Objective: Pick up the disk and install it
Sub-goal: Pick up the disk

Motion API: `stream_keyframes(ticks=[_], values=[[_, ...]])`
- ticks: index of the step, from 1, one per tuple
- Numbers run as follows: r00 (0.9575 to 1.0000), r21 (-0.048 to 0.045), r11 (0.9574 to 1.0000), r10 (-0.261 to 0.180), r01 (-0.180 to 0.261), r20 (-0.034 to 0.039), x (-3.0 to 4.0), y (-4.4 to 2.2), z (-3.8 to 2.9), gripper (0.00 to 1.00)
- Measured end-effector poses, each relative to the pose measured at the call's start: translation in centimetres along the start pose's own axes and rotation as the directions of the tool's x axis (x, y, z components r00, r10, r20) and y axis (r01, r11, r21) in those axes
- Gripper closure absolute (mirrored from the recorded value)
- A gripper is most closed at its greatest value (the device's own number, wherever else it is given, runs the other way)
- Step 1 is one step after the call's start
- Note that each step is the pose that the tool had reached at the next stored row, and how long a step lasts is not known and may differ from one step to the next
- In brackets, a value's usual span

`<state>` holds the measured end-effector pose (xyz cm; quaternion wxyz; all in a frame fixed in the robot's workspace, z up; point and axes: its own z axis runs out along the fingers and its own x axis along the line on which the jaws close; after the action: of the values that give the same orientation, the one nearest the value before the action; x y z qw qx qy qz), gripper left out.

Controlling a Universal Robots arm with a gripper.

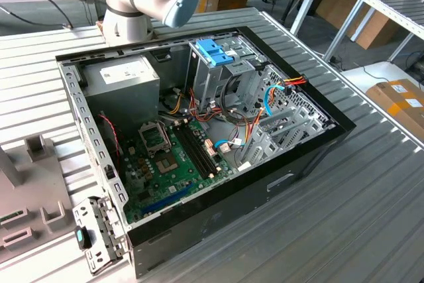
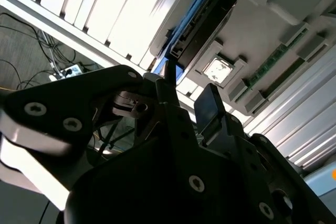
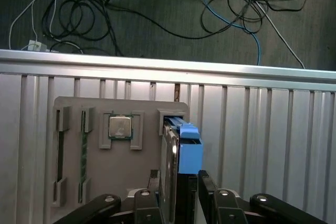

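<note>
The disk (image 3: 169, 167) has to be installed in the computer case, so my gripper needs to grab it next by its long sides, across the blue bracket (image 3: 189, 149).
The disk (image 3: 169, 167) stands on its edge in a slot of a grey holder tray (image 3: 142, 107); its blue bracket (image 3: 189, 149) runs along one side. In the second wrist view the disk (image 2: 202, 24) appears as a dark slab with blue edging. My gripper (image 3: 178, 184) is directly over it, open, with one dark finger on each side of the disk's end. The fingertips (image 2: 169, 80) sit just short of the disk's near edge. The open computer case (image 1: 311, 154) lies on the slatted table in the exterior view, and its metal drive cage (image 1: 218, 74) carries a blue latch.
A processor chip (image 3: 120, 127) and a green memory stick (image 3: 84, 157) rest in other slots of the tray. Cables lie on the floor beyond the table edge (image 3: 168, 65). Inside the case are a grey power-supply box (image 1: 126, 79), the motherboard (image 1: 172, 160) and loose wires (image 1: 285, 87).
</note>
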<state>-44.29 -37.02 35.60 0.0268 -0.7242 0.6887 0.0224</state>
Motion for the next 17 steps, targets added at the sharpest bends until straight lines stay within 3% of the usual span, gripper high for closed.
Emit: stream_keyframes(ticks=[5,7,17], values=[[1.0,-0.0001,1.0,0.0,0.0,0.0,-0.26,0.31,0.82,0.58],[1.0,-0.0001,1.0,0.0,0.0,0.0,-0.34,0.54,1.65,0.58],[1.0,-0.0002,1.0,0.0,0.0,0.0,-0.25,0.64,3.1,0.58]])
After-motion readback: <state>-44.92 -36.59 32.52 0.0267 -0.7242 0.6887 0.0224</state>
